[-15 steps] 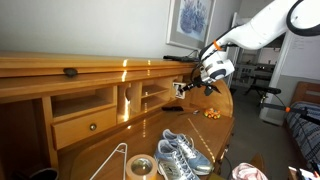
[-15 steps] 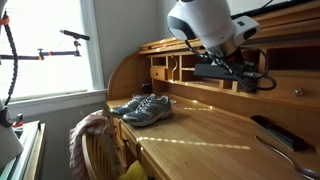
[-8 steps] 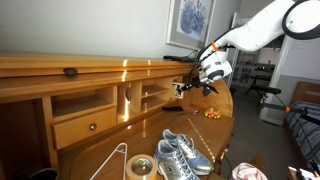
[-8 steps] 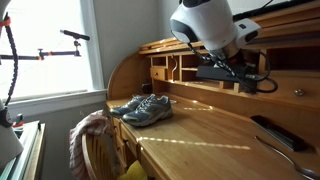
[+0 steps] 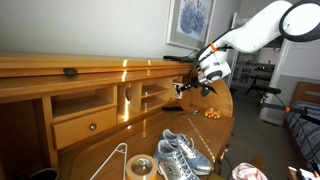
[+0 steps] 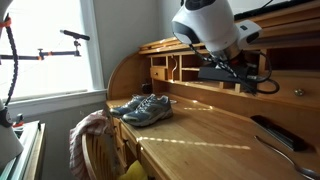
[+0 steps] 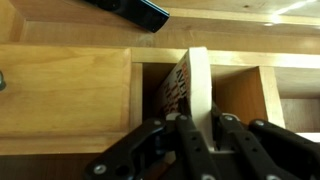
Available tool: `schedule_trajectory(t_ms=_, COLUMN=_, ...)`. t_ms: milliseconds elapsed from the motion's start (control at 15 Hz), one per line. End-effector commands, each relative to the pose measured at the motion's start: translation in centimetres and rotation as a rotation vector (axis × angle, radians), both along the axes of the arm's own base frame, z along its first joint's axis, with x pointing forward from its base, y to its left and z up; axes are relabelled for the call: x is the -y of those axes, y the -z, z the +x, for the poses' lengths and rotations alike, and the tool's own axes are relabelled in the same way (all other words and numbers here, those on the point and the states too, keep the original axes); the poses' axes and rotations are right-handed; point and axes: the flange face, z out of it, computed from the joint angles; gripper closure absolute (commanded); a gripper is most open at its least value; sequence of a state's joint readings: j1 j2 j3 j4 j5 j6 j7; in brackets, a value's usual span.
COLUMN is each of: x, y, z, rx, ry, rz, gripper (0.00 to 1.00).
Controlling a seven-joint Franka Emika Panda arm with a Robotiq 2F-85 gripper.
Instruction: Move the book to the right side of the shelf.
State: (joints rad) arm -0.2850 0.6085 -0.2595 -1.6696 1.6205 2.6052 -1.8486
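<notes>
The book's spine stands upright, and the book's dark-marked side goes back past the shelf's front frame into the open cubbyhole. The robot's gripper should open.
In the wrist view my gripper point(image 7: 198, 122) is shut on the book point(image 7: 199, 82), a thin whitish book with dark markings on its left face. It stands upright on edge at the mouth of an open cubbyhole of the honey-coloured shelf point(image 7: 70, 95). A drawer front lies to its left and a wooden divider to its right. In both exterior views the gripper point(image 5: 186, 88) point(image 6: 226, 72) is level with the shelf's cubbyholes point(image 5: 85, 72) point(image 6: 178, 66); there the book is too small to make out.
A pair of grey sneakers point(image 5: 181, 153) point(image 6: 141, 107) lies on the curved desktop. A flat dark object point(image 7: 130, 8) lies on the shelf top, another point(image 6: 274, 131) on the desk. A wire hanger point(image 5: 122, 150) and a tape roll point(image 5: 140, 166) are at the front. A chair with cloth point(image 6: 93, 138) stands nearby.
The arm has shifted slightly sideways along the shelf, with the book still held. Nothing else has moved.
</notes>
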Motion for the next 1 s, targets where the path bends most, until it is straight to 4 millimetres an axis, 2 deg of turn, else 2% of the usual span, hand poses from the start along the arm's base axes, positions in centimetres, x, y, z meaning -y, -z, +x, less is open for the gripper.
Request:
schedule_trajectory(t_ms=0, x=-0.2, y=1.1, z=1.0, rx=0.008, ry=-0.011, rz=-0.005, gripper=0.95)
schedule_trajectory(t_ms=267, x=-0.5, y=1.1, z=1.2, rx=0.007, ry=-0.017, rz=-0.01, gripper=0.95)
schedule_trajectory(t_ms=333, x=-0.5, y=1.1, z=1.2, rx=0.008, ry=-0.017, rz=-0.012, gripper=0.79)
schedule_trajectory(t_ms=400, x=-0.5, y=1.0, z=1.2, rx=0.01, ry=-0.017, rz=-0.014, gripper=0.57)
schedule_trajectory(t_ms=533, x=-0.9, y=0.7, z=1.1, rx=0.014, ry=-0.027, rz=-0.023, gripper=0.49)
schedule_trajectory(t_ms=733, x=-2.0, y=0.4, z=0.9, rx=0.026, ry=-0.05, rz=-0.043, gripper=0.27)
schedule_trajectory(t_ms=800, x=-2.3, y=0.4, z=0.8, rx=0.029, ry=-0.05, rz=-0.042, gripper=0.69)
schedule_trajectory(t_ms=933, x=-2.4, y=0.3, z=0.5, rx=0.034, ry=-0.038, rz=-0.051, gripper=0.66)
